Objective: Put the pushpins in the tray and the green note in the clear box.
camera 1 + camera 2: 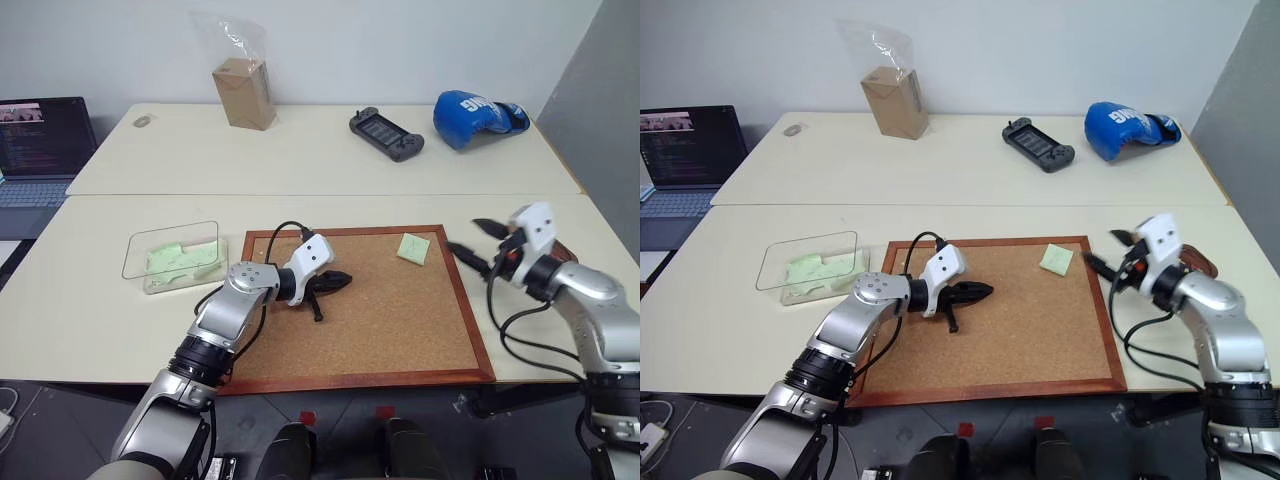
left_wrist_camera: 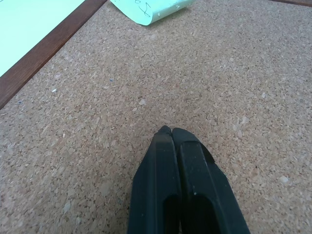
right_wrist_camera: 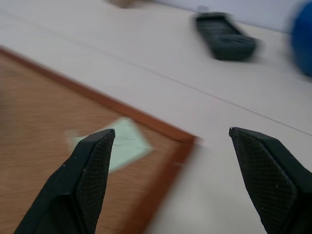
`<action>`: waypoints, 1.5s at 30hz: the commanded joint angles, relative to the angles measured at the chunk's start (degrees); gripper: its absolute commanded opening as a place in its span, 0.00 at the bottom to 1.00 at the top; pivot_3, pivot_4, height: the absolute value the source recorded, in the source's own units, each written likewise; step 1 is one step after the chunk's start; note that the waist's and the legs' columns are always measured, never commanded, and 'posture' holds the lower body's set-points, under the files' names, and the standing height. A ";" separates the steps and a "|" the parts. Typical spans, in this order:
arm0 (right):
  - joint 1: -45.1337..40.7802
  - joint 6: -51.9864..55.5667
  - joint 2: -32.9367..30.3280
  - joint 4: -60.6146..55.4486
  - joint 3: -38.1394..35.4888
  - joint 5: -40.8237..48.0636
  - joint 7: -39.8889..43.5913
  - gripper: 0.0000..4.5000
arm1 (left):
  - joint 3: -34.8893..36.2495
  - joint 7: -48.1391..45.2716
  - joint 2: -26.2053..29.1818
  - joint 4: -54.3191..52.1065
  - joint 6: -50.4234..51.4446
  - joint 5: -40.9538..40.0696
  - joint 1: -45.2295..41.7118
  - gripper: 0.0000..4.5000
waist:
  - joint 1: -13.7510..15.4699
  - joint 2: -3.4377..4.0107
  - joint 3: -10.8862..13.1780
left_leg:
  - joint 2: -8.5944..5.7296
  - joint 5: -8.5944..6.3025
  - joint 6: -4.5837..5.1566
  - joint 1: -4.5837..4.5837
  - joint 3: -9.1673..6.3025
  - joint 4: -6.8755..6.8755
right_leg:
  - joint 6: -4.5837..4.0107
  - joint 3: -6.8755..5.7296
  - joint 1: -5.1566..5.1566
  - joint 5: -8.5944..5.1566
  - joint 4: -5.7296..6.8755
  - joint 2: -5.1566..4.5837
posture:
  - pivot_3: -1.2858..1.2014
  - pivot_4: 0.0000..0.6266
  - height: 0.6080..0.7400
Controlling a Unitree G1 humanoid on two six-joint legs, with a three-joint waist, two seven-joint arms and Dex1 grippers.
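Note:
My right gripper grabs the green note by its curled corner (image 1: pixel 401 252) next, to get the note into the clear box.
The green note (image 1: pixel 413 248) lies on the cork board (image 1: pixel 380 330) near its far right corner. The clear box (image 1: pixel 135 250) stands on the table left of the board with pale green paper inside. My left gripper (image 1: pixel 338 279) is shut with nothing in it, low over the board's middle, its fingertips (image 2: pixel 168 131) just above the cork. My right gripper (image 1: pixel 468 237) is open and empty at the board's right edge, pointing at the note (image 3: pixel 119 141). The dark reddish tray (image 1: pixel 1202 264) peeks out behind the right wrist. The pushpins are too small to make out.
A laptop (image 1: pixel 40 140) sits at the far left. Along the back of the table are a cardboard box in a plastic bag (image 1: pixel 243 92), a handheld game console (image 1: pixel 386 133) and a blue boxing glove (image 1: pixel 475 115).

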 commanded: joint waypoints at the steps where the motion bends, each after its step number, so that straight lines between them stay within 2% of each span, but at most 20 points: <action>1: -0.28 -2.36 1.29 -2.51 4.74 -1.45 2.58 0.89 | -1.32 -0.62 0.33 0.96 1.14 1.10 0.77 0.00 | 0.02 0.00 0.00 | 0.00 0.00 0.00 0.00 -0.01 0.00 | 0.00 0.01 0.00 0.00 0.00 0.00 | 0.52 0.24 1.00; 4: -2.18 -4.80 3.49 1.74 8.47 -5.09 1.63 0.89 | -1.43 -0.58 0.20 1.09 1.06 1.18 0.64 0.00 | 0.01 -0.01 0.00 | 0.00 0.00 0.00 0.02 -0.10 -0.01 | 0.00 -0.04 -0.01 0.00 0.00 0.01 | 0.52 0.24 1.00; 10: -5.68 -9.00 6.32 10.76 11.19 -9.63 0.45 0.89 | -1.29 -0.47 0.37 0.54 1.25 1.14 0.89 0.00 | 0.01 -0.02 0.01 | -0.02 0.00 0.00 0.00 -0.12 0.00 | -0.01 0.00 -0.03 0.00 0.00 -0.02 | 0.52 0.24 1.00; 18: -8.98 -9.92 8.62 17.64 9.93 -10.69 -0.79 0.89 | -0.96 -0.20 0.76 -0.32 1.73 1.04 1.35 0.00 | 0.00 -0.01 0.00 | -0.01 0.00 0.00 0.00 -0.16 -0.02 | -0.01 -0.01 -0.05 0.01 0.01 -0.02 | 0.52 0.24 1.00; 21: -9.53 -10.71 8.76 19.83 9.80 -11.26 -1.07 0.79 | -0.99 -0.13 0.90 -0.93 2.03 0.98 1.76 0.00 | -0.01 -0.01 0.00 | -0.01 0.00 0.00 0.00 -0.16 -0.02 | -0.02 -0.02 -0.05 0.01 0.01 -0.02 | 0.52 0.24 1.00; 29: -10.80 -12.07 9.23 22.65 9.25 -12.27 -2.69 0.41 | -1.09 -0.01 0.63 -1.26 2.46 0.87 1.53 0.00 | -0.03 -0.01 0.00 | -0.01 0.00 0.00 0.01 -0.14 -0.03 | -0.02 -0.01 -0.06 0.01 0.02 -0.01 | 0.52 0.24 1.00; 35: -11.68 -12.99 8.96 24.21 9.19 -13.05 -3.75 0.08 | -1.15 0.20 0.26 -0.97 2.49 0.89 1.22 0.00 | -0.02 -0.01 0.00 | -0.01 0.00 0.00 0.00 -0.15 -0.02 | -0.02 -0.02 -0.06 0.01 0.02 -0.01 | 0.52 0.24 1.00; 37: -11.84 -13.28 8.86 24.57 9.15 -13.26 -3.92 0.01 | -1.09 0.26 0.29 -1.04 2.55 0.87 1.35 0.00 | -0.02 -0.01 0.00 | -0.01 0.00 0.00 0.00 -0.15 -0.02 | -0.02 -0.02 -0.06 0.01 0.02 -0.01 | 0.52 0.24 1.00; 40: -11.56 -14.09 8.62 23.45 9.20 -13.09 -2.62 0.01 | -1.00 0.32 0.39 -1.25 2.61 0.82 1.70 0.00 | -0.02 -0.01 0.00 | -0.01 0.00 0.00 0.00 -0.15 -0.02 | -0.02 -0.02 -0.06 0.01 0.02 -0.01 | 0.52 0.24 1.00; 45: -9.66 -15.25 6.96 15.09 10.00 -11.88 1.85 0.01 | -0.75 0.50 0.25 -1.83 2.96 0.48 1.98 0.00 | -0.02 -0.01 0.00 | -0.01 0.00 0.00 -0.01 -0.15 -0.03 | -0.02 -0.02 -0.06 0.01 0.02 -0.01 | 0.52 0.24 1.00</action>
